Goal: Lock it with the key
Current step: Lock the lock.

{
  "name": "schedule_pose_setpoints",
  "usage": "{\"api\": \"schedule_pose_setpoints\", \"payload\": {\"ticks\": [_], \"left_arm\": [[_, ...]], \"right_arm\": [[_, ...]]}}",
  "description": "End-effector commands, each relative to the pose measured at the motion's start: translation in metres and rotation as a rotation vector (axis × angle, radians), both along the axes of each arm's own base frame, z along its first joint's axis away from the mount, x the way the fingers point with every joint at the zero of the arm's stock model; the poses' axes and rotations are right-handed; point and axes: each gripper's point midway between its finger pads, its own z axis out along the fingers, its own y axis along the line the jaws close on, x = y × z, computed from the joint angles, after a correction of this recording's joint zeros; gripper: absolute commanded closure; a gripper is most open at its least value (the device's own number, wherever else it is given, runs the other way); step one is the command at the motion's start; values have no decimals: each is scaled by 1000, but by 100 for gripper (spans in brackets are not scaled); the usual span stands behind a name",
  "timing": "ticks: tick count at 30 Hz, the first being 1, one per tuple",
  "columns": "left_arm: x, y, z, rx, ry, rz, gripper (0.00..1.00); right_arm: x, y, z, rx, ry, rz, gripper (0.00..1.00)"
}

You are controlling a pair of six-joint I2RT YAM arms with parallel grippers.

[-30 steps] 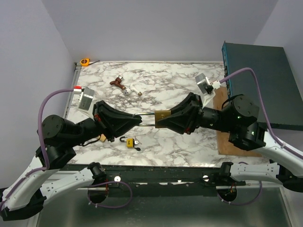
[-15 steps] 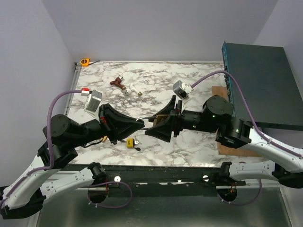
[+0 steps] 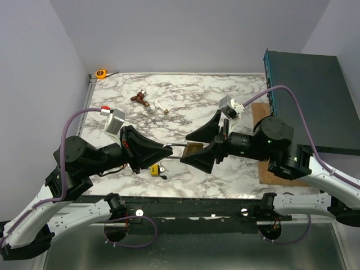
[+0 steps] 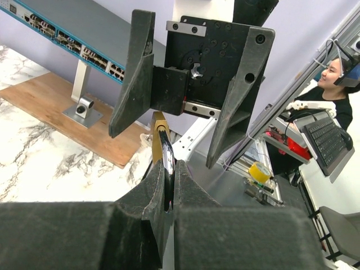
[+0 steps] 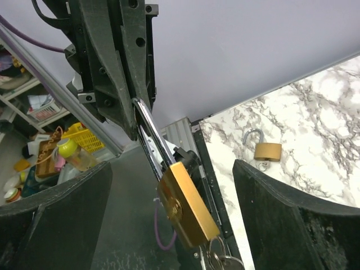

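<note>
My right gripper will next grab the key to pull its blade out. It should grab the key by its head at the bottom of the lock body.
A brass padlock [image 3: 194,149] hangs in the air above the table's front middle. My left gripper [image 3: 168,148] is shut on its steel shackle [image 5: 151,139]. In the left wrist view the shackle sits pinched between my left gripper's [image 4: 167,171] pads. My right gripper [image 3: 198,146] stands wide open, with one finger on each side of the lock body [image 5: 188,207] and not touching it. A key ring with keys [image 5: 220,262] hangs from the bottom of the lock body.
A yellow padlock [image 3: 154,169] with a key lies under the left gripper. Another brass padlock [image 5: 267,149] with an open shackle lies on the marble. An orange tape measure [image 3: 100,73] and small keyed items [image 3: 147,102] lie at the back. At the right are a network switch [image 3: 306,98] and a wooden board [image 3: 263,121].
My right gripper has opened and let go of the padlock body, and its wrist has turned. The left gripper keeps hold of the shackle and has shifted slightly forward.
</note>
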Motion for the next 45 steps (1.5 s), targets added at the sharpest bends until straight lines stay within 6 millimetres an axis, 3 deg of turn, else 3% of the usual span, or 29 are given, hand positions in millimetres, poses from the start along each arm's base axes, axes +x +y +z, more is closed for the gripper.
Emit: {"api": "schedule_pose_setpoints", "payload": {"ticks": [1,7,14,20,33,42,45], "left_arm": [[-13,19,45,-126,-82,5,100],[-25,35,61,-176,-113,-6,100],[-42,46,78,-223,-123,-51,100],[-47,49,82,-233,-123,-67,100],[-49,48,83,-237,-114,-84,100],[-47,45,81,-242,-102,-87,100],[-47,44,80,-245,-97,-90,100]], "right_arm": [[4,-15,0,-26,-45,-51,10],[-13,-34,9,-27,-78,4,16],[-34,-38,30,6,-102,109,35],[-38,-36,46,54,-110,133,49],[-33,-26,40,46,-90,128,65],[-34,-25,38,39,-80,130,99],[-35,-25,37,37,-81,137,99]]}}
